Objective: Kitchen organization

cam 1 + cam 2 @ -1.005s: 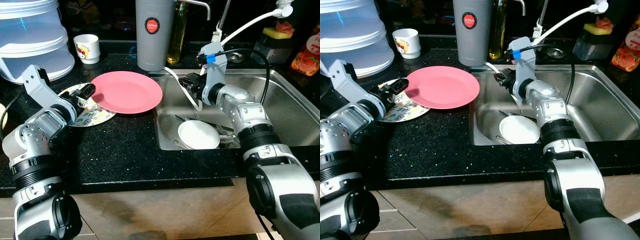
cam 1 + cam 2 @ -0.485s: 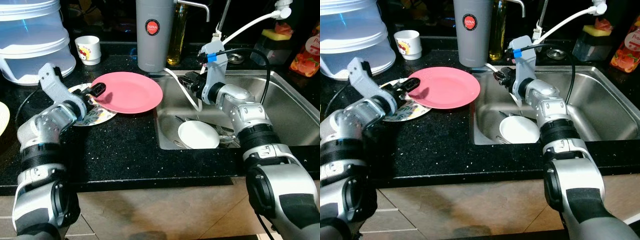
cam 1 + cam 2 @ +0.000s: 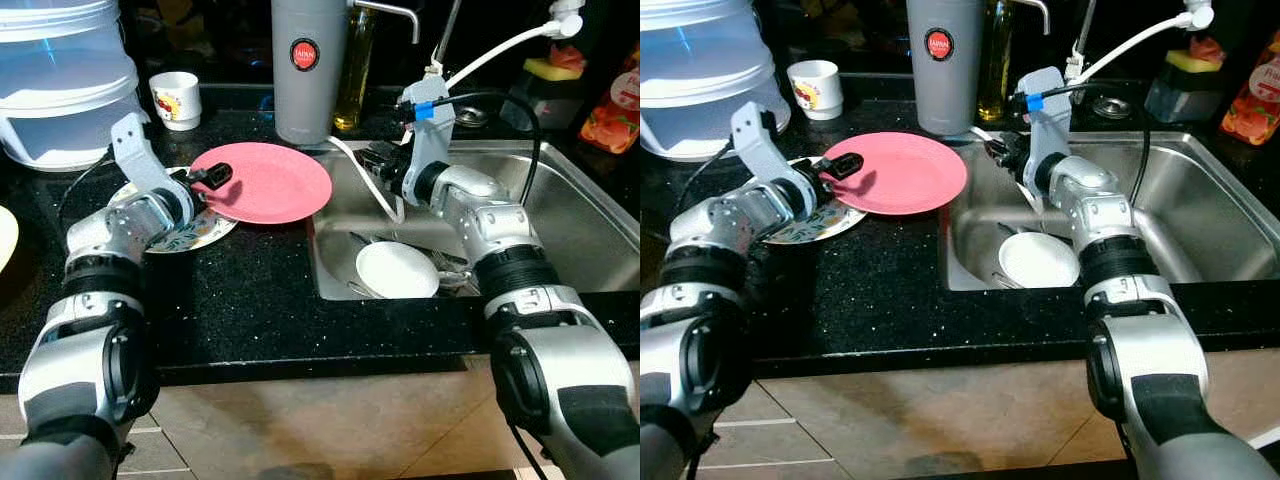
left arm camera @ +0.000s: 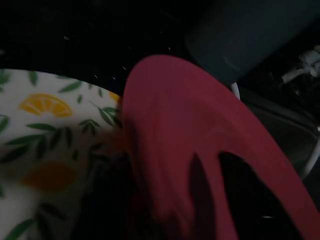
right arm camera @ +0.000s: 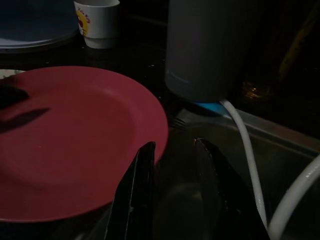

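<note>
The left gripper grabs the pink plate by its left rim next, at the side away from the sink. That rim already lies between its open fingers.
A pink plate point(image 3: 262, 182) lies on the black counter, its left edge over a leaf-and-lemon patterned plate point(image 3: 190, 225). My left gripper point(image 3: 215, 177) is at the pink plate's left rim and wide open, one finger lying on top. In the left wrist view the pink plate point(image 4: 200, 150) is very close, above the patterned plate point(image 4: 45, 130). My right gripper point(image 5: 172, 185) stands open just off the pink plate's point(image 5: 75, 140) right rim, over the sink's left edge, with nothing between its fingers.
The steel sink point(image 3: 580, 220) holds a white dish point(image 3: 397, 269) and some cutlery. A white hose point(image 3: 375, 185) runs over its edge. A grey tumbler point(image 3: 305, 65), oil bottle point(image 3: 352, 70), white cup point(image 3: 175, 98) and clear tub point(image 3: 60, 80) stand behind.
My left arm has reached right to the pink plate's left rim, and the plate has shifted slightly toward the sink. The right arm has hardly moved.
</note>
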Robot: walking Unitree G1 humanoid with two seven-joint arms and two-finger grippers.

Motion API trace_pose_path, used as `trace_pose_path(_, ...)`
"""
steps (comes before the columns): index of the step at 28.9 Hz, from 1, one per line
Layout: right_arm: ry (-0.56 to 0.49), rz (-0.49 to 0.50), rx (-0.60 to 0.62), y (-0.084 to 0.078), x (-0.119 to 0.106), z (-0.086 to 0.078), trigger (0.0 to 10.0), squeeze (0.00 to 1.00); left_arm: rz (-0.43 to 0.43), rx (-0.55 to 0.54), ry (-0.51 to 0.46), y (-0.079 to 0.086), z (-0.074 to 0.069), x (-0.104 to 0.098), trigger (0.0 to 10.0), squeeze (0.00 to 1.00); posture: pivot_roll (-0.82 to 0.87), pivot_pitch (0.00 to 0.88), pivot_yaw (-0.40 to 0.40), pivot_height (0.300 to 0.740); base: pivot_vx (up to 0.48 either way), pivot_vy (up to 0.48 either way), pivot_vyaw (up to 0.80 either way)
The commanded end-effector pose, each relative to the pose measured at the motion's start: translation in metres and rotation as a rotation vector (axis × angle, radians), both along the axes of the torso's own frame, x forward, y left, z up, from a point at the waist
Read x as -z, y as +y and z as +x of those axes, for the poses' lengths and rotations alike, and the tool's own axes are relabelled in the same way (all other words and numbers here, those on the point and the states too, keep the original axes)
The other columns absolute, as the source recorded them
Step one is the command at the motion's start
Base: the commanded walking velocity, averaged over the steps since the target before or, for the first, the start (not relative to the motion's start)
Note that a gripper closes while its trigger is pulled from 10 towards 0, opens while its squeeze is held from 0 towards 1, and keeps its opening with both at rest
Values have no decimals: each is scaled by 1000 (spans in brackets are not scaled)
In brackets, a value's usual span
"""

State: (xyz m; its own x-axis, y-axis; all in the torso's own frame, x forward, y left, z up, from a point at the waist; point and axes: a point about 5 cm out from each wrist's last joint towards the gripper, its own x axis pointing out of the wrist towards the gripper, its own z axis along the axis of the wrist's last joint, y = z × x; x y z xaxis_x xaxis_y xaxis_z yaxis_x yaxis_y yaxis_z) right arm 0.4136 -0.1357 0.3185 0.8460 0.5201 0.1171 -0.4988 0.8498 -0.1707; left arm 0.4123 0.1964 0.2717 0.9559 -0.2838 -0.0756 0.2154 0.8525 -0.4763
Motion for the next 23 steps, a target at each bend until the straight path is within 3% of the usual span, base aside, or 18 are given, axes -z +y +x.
trace_pose_path(1,8,15,-13,2,-1,0,10000,0,40,-5,90,4,-1,16,0,0,34,184,-9,740,0,0,0)
trace_pose_path(7,17,29,-18,3,0,0,10000,0,74,-36,100,7,0,17,0,0,37,185,-8,740,0,0,0)
trace_pose_path(17,28,36,-1,-1,3,1,10000,0,35,-106,98,23,1,16,0,0,39,180,-5,740,0,0,0)
trace_pose_path(23,22,46,21,-9,2,1,10000,0,-9,-111,15,26,1,3,0,0,38,177,-4,740,0,0,0)
